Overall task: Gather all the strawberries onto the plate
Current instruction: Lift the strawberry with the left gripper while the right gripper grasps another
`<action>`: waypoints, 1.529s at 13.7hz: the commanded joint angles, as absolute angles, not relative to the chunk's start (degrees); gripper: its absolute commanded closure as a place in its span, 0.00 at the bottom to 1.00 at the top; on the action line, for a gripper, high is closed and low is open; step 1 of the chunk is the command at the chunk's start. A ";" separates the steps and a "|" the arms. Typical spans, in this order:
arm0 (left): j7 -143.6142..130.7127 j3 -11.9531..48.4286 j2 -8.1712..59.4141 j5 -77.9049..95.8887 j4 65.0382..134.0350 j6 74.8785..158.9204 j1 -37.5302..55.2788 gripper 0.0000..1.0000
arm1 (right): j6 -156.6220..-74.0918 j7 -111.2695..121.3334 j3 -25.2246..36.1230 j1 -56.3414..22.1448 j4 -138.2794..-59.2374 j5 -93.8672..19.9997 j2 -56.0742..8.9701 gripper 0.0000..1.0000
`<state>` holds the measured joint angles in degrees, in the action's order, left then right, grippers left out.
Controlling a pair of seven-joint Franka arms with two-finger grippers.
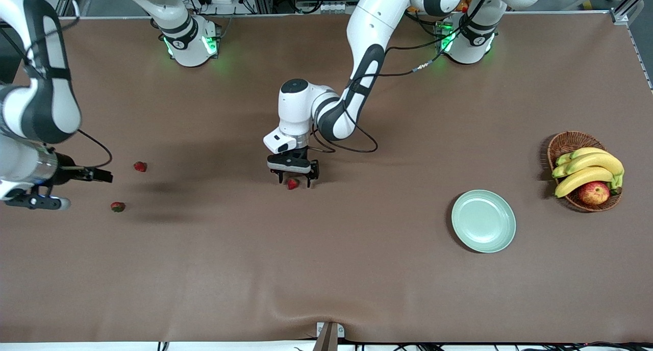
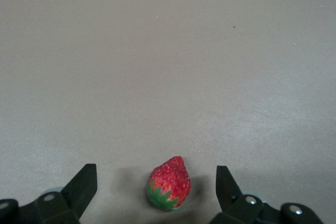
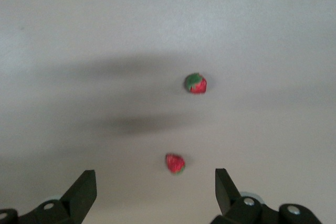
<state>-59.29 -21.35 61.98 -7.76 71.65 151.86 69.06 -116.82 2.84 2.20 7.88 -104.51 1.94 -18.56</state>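
The fingers of my left gripper reach down beside the strawberry (image 2: 169,183) to the table, level with its sides, so closing now would catch it and it is time to close.
Three strawberries lie on the brown table. One strawberry (image 1: 292,183) is at mid-table, and my left gripper (image 1: 294,179) is low around it, open, a finger on each side without touching. The left wrist view shows that berry (image 2: 169,183) between the open fingers of the left gripper (image 2: 156,174). Two more strawberries (image 1: 140,166) (image 1: 118,206) lie toward the right arm's end. My right gripper (image 1: 34,202) hangs high there, open and empty. Its wrist view shows the right gripper (image 3: 156,182) with both berries (image 3: 195,83) (image 3: 175,163) below. The mint-green plate (image 1: 483,221) is empty, toward the left arm's end.
A wicker basket (image 1: 560,146) with bananas (image 1: 589,168) and a red-yellow apple (image 1: 594,192) stands beside the plate, closer to the table's end. The cloth ripples near the front edge.
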 commanded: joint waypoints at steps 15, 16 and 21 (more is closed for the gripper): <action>-75.49 -23.29 59.43 -8.53 69.87 152.14 68.04 1.00 | -138.60 10.81 1.49 12.92 -104.86 2.90 -33.66 0.00; -76.02 -23.29 58.02 -7.83 69.87 151.88 65.94 1.00 | -138.69 10.81 1.49 13.01 -104.85 2.81 -34.01 0.00; -78.91 -23.29 52.04 -5.27 70.66 144.68 53.91 1.00 | -138.69 10.81 1.49 13.27 -103.45 3.25 -36.47 0.07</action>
<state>-76.73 -23.98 55.01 -5.96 68.84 146.82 57.75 -138.60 9.73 2.28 11.88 -105.32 2.23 -34.94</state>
